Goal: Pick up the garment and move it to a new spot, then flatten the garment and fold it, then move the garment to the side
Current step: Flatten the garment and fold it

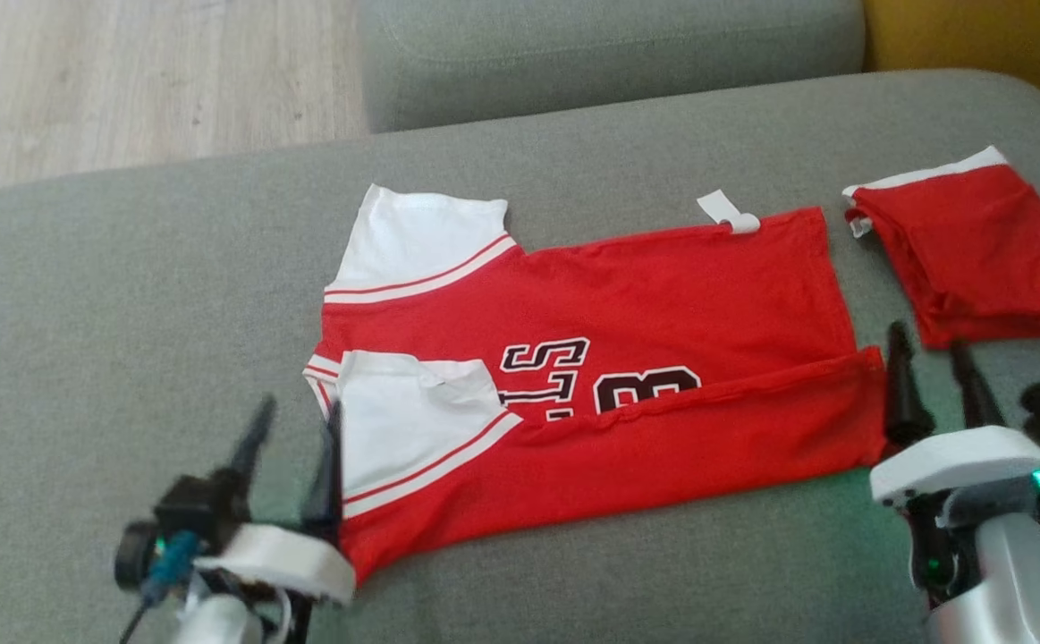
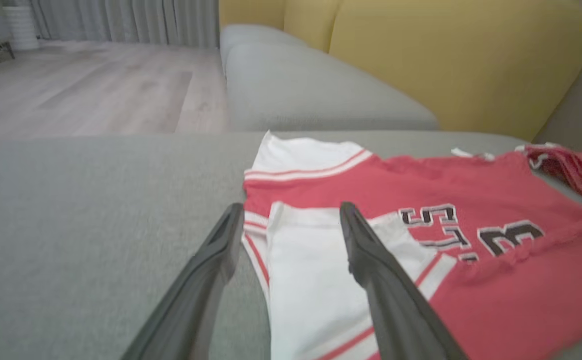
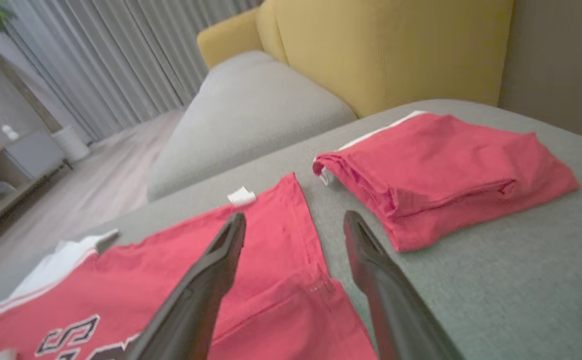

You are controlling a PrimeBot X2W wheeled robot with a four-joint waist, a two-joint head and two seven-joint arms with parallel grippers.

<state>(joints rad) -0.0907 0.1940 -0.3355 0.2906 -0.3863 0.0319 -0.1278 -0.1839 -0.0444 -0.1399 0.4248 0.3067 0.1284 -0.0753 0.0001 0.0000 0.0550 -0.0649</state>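
Note:
The jersey needs to be folded in half toward its white sleeves. My right gripper should next grip the jersey by its red bottom hem (image 1: 872,399) (image 3: 329,287).
The garment (image 1: 609,358) is a red jersey with white sleeves and dark lettering, lying flat on the grey sofa seat (image 1: 126,313) with its near long edge folded up over the print. My left gripper (image 1: 291,420) stands open at the white sleeve end, fingers apart over the folded sleeve (image 2: 311,280). My right gripper (image 1: 935,367) is open beside the hem corner of the garment (image 3: 280,270), holding nothing.
A second red garment (image 1: 976,250), folded into a small stack (image 3: 446,170), lies at the far right of the seat. Another grey cushion (image 1: 609,54) and a yellow backrest (image 3: 386,50) rise behind. Wooden floor (image 1: 126,80) lies beyond the seat's far left edge.

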